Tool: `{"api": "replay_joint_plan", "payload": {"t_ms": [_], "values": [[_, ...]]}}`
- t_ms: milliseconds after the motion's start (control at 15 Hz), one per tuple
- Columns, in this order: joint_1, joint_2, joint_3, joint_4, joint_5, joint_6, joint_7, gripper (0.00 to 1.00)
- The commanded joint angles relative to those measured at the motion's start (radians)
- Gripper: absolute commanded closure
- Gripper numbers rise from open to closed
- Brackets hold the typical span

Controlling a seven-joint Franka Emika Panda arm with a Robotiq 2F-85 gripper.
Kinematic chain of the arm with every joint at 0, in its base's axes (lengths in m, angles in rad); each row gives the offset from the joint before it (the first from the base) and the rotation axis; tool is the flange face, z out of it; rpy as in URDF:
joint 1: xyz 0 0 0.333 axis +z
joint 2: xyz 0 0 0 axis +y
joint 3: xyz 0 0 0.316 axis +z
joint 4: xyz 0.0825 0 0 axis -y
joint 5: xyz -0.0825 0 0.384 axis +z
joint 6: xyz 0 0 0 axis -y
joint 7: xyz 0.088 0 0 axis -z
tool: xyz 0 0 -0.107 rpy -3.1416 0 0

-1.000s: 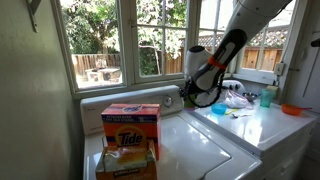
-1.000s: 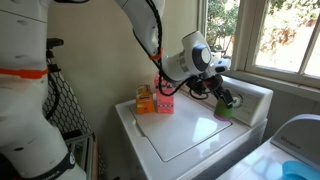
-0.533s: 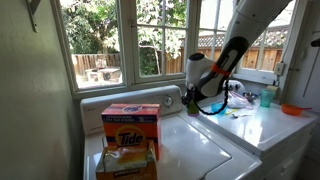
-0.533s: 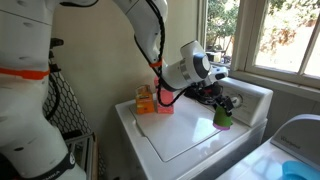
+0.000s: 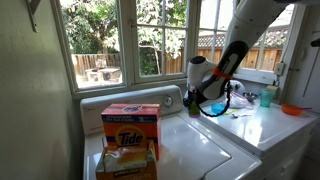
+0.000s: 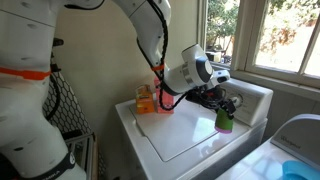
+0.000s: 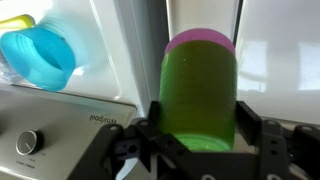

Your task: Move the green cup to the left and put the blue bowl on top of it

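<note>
My gripper holds the green cup too high to release it yet and needs to move it lower first. The cup's pink end hangs at the bottom, still clear of the washer, so the cup would drop onto the washer if I opened now.
My gripper [image 7: 200,128] is shut on the green cup [image 7: 200,90], with a black finger pressed against each side. The cup is a green cylinder with a pink band at its far end. In an exterior view the green cup [image 6: 224,121] hangs in the gripper [image 6: 225,108] just above the back right part of the white washer lid [image 6: 175,135]; I cannot tell whether it touches. The blue bowl [image 7: 35,55] lies empty at the upper left of the wrist view. It sits on the neighbouring machine in both exterior views [image 6: 300,171] [image 5: 218,110].
An orange Tide box [image 5: 130,125] stands at the near end of the washer. The control panel with a knob [image 7: 28,142] runs along the back. A teal cup [image 5: 265,97] and an orange bowl [image 5: 291,109] stand on the other machine. Windows lie behind.
The arm has carried the green cup a little sideways and lower over the washer lid. The grip on the cup is unchanged.
</note>
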Motion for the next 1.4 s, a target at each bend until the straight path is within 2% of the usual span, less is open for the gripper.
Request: {"api": "replay_joint_plan", "payload": {"t_ms": [0,467,1000,1333], "values": [[0.012,0.024,-0.01,0.012,-0.022,0.024,0.021,0.5],[0.012,0.092,0.012,0.046,0.002,0.054,0.02,0.5],[0.072,0.141,-0.037,0.101,-0.031,0.067,0.14,0.5],[0.063,0.171,-0.023,0.12,-0.011,0.07,0.14,0.5]]}}
